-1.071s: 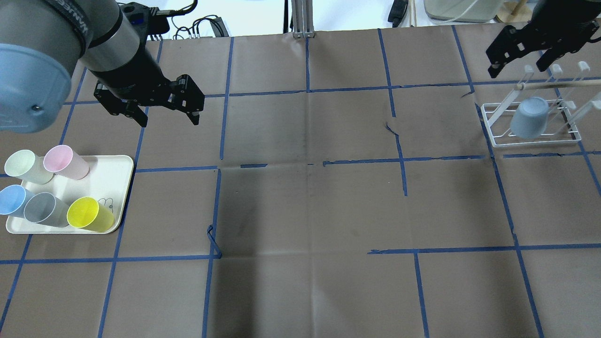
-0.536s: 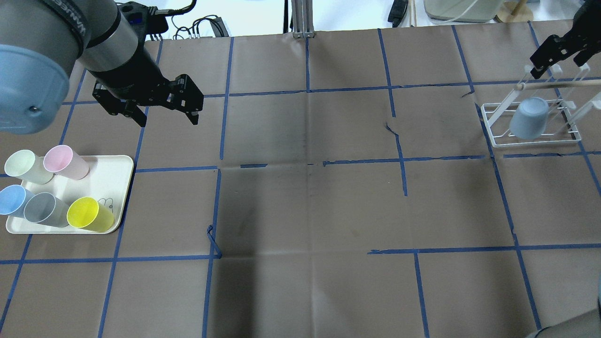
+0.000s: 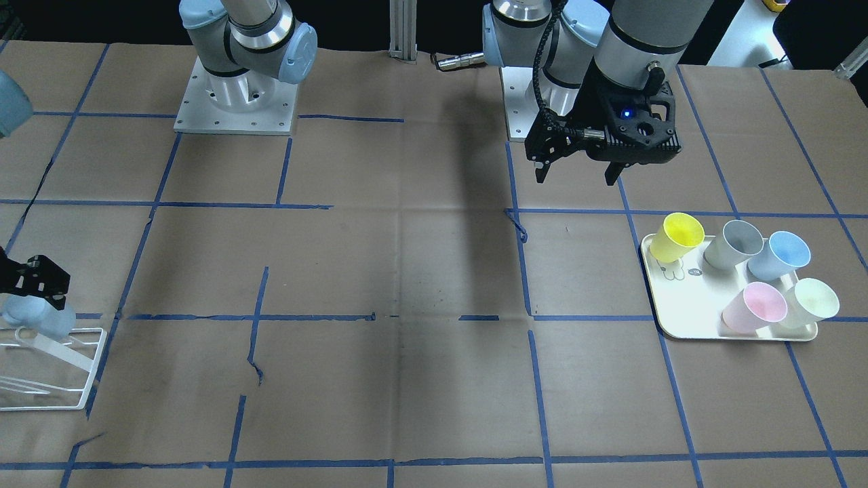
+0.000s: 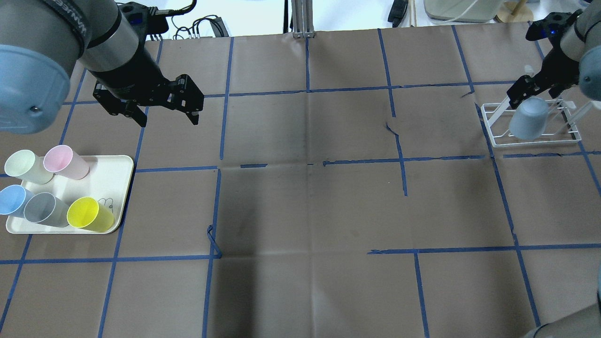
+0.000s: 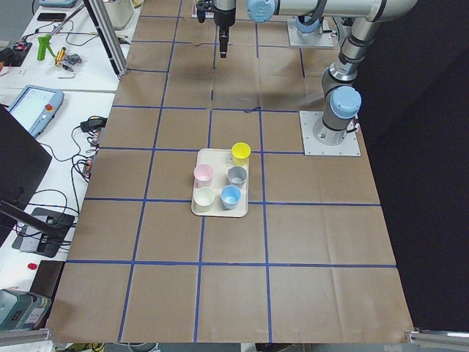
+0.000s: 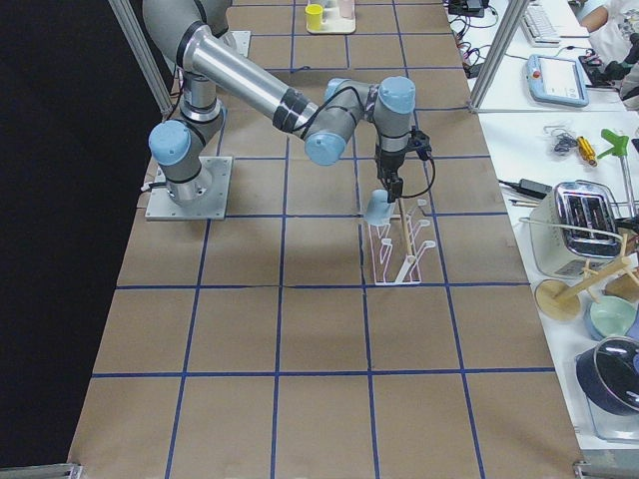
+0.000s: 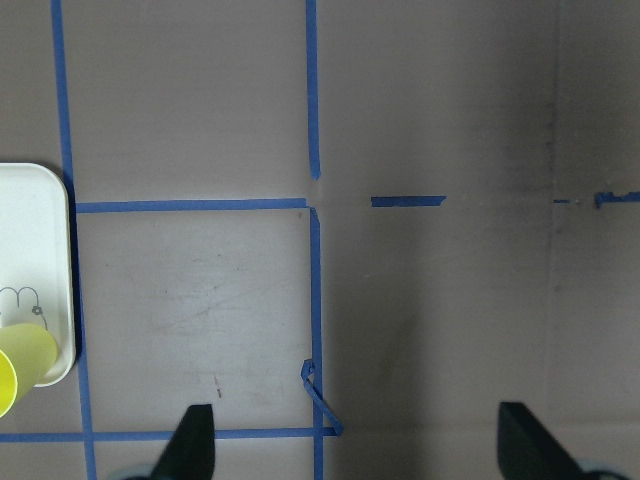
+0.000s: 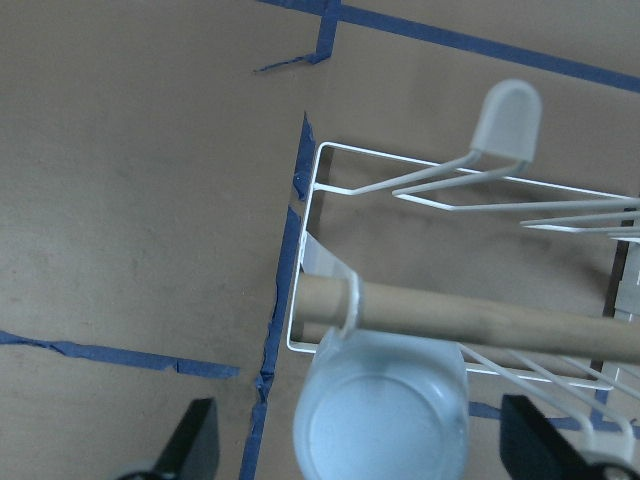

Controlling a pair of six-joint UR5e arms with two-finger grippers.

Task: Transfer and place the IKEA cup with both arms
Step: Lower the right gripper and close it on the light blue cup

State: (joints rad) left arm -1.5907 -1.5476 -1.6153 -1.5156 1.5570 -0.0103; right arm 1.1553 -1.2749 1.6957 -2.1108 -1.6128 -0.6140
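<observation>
My right gripper grabs the pale blue IKEA cup by its closed base next, so the cup's rim stays free for my left gripper.
The IKEA cup [image 4: 529, 117], pale blue, hangs upside down on a peg of the white wire rack [image 4: 535, 140] at the table's right end; it also shows in the front view [image 3: 37, 317] and the right wrist view [image 8: 385, 420]. My right gripper [image 4: 530, 94] is open just above the cup, its fingers [image 8: 198, 445] spread wide on either side and not touching it. My left gripper [image 4: 169, 119] is open and empty, held above the table behind the tray; the front view [image 3: 575, 177] shows it too.
A cream tray [image 4: 115, 178] at the left holds a yellow cup [image 4: 89, 213], a grey cup [image 4: 44, 209], a sky-blue cup [image 4: 11, 199], a pink cup [image 4: 65, 162] and a pale green cup [image 4: 26, 166]. A wooden rod [image 8: 480, 315] crosses the rack.
My right gripper has moved forward from behind the rack and come down close over the cup. The cup stays on its peg. The left arm has not moved.
</observation>
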